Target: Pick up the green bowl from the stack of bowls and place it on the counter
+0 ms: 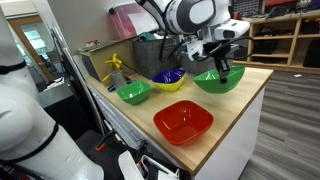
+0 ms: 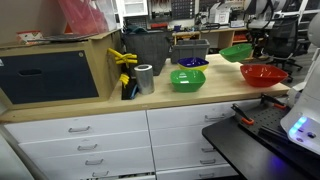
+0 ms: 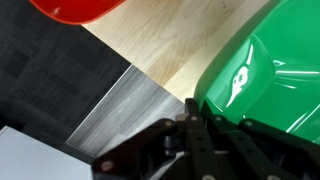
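The wide green bowl point(image 1: 218, 82) hangs tilted above the wood counter and would drop near the counter's edge if I opened now. My gripper must lower it first.
The wide green bowl point(image 1: 218, 82) is held by its rim in my gripper point(image 1: 224, 70), low over the far end of the wood counter point(image 1: 235, 110). In an exterior view the bowl point(image 2: 237, 52) looks tilted. The wrist view shows its glossy side point(image 3: 270, 70) against my shut fingers point(image 3: 200, 125). The stack of bowls point(image 1: 168, 79), yellow with dark blue inside, stands beside it, and its blue bowl shows in an exterior view point(image 2: 192, 63). The green bowl is lifted clear of the counter.
A red bowl point(image 1: 183, 122) sits near the counter's front edge and shows in the wrist view point(image 3: 80, 8). A smaller round green bowl point(image 1: 133, 92) stands next to the stack. A metal can point(image 2: 145, 78) and a grey bin point(image 2: 148, 50) stand further along.
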`<state>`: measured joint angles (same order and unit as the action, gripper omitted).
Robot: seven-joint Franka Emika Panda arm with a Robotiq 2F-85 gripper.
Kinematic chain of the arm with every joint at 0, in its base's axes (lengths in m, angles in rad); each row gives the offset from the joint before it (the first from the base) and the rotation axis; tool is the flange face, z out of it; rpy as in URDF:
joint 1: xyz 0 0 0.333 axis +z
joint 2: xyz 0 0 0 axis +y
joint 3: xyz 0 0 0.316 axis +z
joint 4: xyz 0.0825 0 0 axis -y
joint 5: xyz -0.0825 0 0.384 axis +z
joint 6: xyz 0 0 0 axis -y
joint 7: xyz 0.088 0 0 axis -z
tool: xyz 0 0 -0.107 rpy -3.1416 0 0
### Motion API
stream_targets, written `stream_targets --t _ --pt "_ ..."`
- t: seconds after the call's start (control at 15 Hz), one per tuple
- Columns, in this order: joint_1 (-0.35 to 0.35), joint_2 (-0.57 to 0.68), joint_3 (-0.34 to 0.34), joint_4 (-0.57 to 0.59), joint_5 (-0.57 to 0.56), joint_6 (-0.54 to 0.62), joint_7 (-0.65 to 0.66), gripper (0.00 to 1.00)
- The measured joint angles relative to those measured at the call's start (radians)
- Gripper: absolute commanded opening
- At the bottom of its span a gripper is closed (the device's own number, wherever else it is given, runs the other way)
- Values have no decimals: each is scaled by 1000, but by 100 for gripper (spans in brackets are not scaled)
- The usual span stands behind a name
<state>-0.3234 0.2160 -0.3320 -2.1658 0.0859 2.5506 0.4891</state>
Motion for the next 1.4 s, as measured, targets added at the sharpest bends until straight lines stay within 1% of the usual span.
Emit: stream_targets --t 0.2,0.8,1.13,1.27,1.33,1.4 --pt "-1 28 0 11 91 6 -49 1" --pt "-14 65 18 12 239 6 -168 1" --pt "-52 106 50 10 336 4 -278 1" --pt "-67 122 56 10 351 4 -306 1" --pt "-74 128 56 10 351 3 -310 22" --pt "-79 132 56 10 351 2 -312 31"
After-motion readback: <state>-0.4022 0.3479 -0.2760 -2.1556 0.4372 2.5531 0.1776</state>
